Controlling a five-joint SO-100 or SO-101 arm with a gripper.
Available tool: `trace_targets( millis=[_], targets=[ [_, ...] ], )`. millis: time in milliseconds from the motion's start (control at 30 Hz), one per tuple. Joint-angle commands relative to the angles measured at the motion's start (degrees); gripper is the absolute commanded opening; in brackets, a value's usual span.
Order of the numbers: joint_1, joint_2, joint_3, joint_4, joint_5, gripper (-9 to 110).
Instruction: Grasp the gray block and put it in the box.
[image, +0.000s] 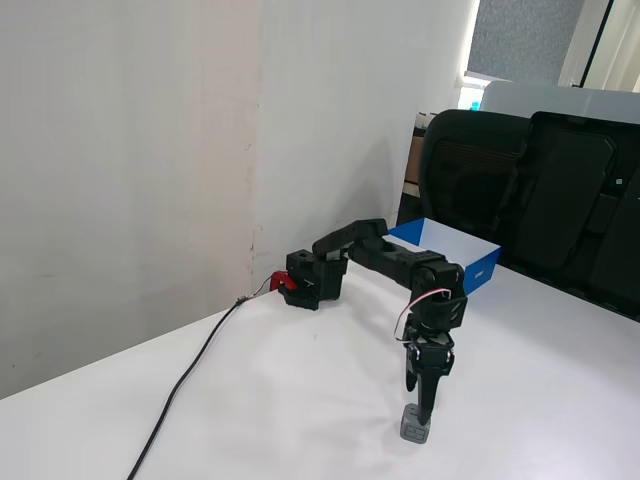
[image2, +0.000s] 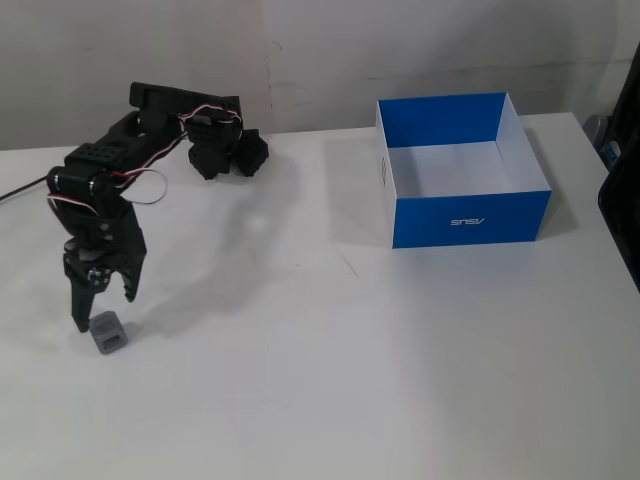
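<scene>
The gray block (image: 413, 430) needs to go in the box (image: 468, 250). My gripper should grab the block by its opposite sides next.
The gray block (image2: 108, 332) is a small cube lying on the white table (image2: 330, 380), far left of the box in a fixed view. It also shows in the other fixed view as the gray block (image: 413, 430), low in the frame. My gripper (image2: 102, 310) points down just above and behind it, open, with the longer finger's tip beside the block's left edge. The gripper (image: 418, 402) hangs right over the block, which it does not hold. The box (image2: 470, 220) has two blue walls and two white ones, stands empty at the right, and appears as the box (image: 478, 270) behind the arm.
The arm's base (image2: 225, 150) sits at the table's back edge by the wall. A black cable (image: 185, 385) runs from the base toward the front left. Black chairs (image: 540, 190) stand behind the table.
</scene>
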Motion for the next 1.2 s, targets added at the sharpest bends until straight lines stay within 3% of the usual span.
trace_targets(
  millis=[0, 933, 1100, 1167],
  targets=[
    [-1.23, 2.81, -1.05, 2.55, 0.00, 31],
    [-0.18, -5.36, -9.84, 2.55, -0.35, 31],
    [0.09, -5.71, -9.84, 2.55, -0.44, 15],
    [0.09, -5.80, -9.84, 2.55, -0.44, 3]
  ],
)
